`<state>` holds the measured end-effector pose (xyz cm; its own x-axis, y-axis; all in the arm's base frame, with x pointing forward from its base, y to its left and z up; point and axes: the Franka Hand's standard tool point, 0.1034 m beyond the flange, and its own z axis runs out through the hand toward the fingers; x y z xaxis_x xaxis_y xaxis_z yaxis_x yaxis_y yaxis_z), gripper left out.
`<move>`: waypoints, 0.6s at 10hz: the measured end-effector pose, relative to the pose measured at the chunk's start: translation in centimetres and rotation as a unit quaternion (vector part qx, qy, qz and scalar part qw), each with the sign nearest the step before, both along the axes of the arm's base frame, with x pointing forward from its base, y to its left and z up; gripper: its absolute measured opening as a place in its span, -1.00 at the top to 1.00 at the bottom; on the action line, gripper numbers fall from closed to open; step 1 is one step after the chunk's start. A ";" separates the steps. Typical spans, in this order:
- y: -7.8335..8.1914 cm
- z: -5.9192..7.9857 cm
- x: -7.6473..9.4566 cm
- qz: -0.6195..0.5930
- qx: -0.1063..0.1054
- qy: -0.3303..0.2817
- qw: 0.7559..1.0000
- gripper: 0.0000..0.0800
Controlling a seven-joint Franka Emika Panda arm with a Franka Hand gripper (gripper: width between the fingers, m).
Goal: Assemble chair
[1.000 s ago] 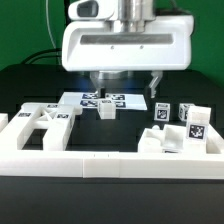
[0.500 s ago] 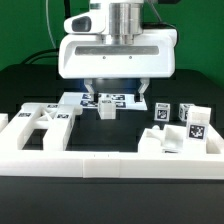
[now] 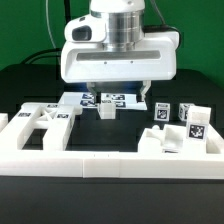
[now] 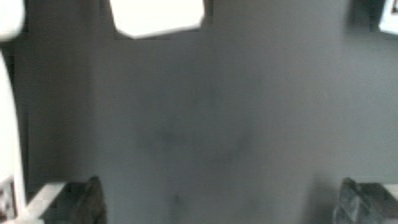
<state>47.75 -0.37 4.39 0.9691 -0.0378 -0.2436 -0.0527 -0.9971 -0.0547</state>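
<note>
The small block needs to be joined to the white seat piece, so my gripper should next hold the block by its square end (image 3: pixel 107 110).
My gripper (image 3: pixel 119 95) hangs open above the back middle of the table, over the marker board (image 3: pixel 103 99), with nothing between its fingers. The chair lies in loose white tagged pieces. A small block (image 3: pixel 107 110) sits just in front of the board. A flat framed piece (image 3: pixel 40 124) lies at the exterior view's left. Three tagged blocks (image 3: pixel 160 112) (image 3: pixel 196 122) (image 3: pixel 160 141) stand at the right. In the wrist view the gripper (image 4: pixel 222 205) shows dark fingertips (image 4: pixel 71 200) wide apart over bare dark table, with one white piece (image 4: pixel 157 15) far ahead.
A long white border rail (image 3: pixel 110 165) without tags runs along the front and up both sides of the work area. A white strip (image 4: pixel 9 120) edges the wrist view. The table surface (image 3: pixel 130 125) is black.
The gripper has shifted toward the exterior view's left and turned slightly. Its jaws stay open. No piece has moved.
</note>
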 end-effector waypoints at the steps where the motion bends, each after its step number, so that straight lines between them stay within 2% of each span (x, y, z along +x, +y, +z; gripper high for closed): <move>1: -0.2 -0.4 -0.6 0.002 0.000 0.032 0.999 -0.62; 2: -0.3 -0.6 -0.6 0.004 0.002 0.041 0.999 -0.62; 3: 0.0 -0.5 -1.3 0.004 0.010 0.086 0.996 -0.62; 5: 0.1 -0.7 -1.0 0.008 0.016 0.135 0.991 -0.62; 6: -0.6 -0.6 -1.8 0.036 0.000 0.181 0.983 -0.62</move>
<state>45.98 -0.98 3.74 0.8192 0.0283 -0.5727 0.0027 -0.9990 -0.0455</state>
